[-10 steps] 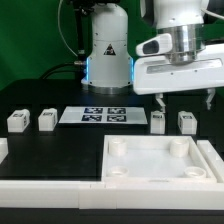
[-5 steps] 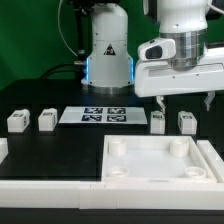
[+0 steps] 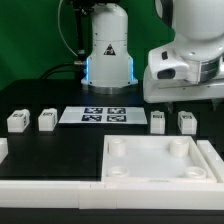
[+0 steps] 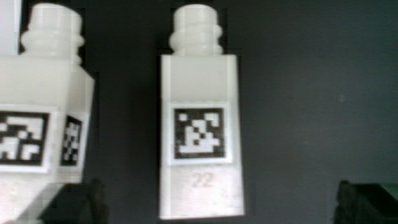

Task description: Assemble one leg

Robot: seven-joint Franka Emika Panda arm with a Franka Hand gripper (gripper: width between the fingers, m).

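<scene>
My gripper needs to come down first and then close on the leg. Its fingers are above the tagged leg (image 3: 186, 123), and dark table shows between them, so it isn't ready to close yet.
Four small white legs with marker tags lie flat on the black table: two on the exterior view's left (image 3: 16, 121) (image 3: 46, 120) and two on its right (image 3: 158, 121) (image 3: 187, 121). My gripper (image 3: 188, 100) hangs just above the right pair; its fingers barely show there. In the wrist view one tagged leg (image 4: 199, 130) lies between my fingertips (image 4: 71, 205), which stand wide apart and do not touch it. A second leg (image 4: 45, 110) lies beside it, outside the jaws. The gripper (image 4: 217, 205) is open and empty.
The large white square panel (image 3: 120, 172) with corner holes lies in front of the legs. The marker board (image 3: 104, 115) lies between the two leg pairs. A white rail (image 3: 50, 189) runs along the front edge. The robot base (image 3: 108, 50) stands behind.
The gripper has moved toward the exterior view's right and slightly down over the right pair of legs. The legs and the panel have not moved.
</scene>
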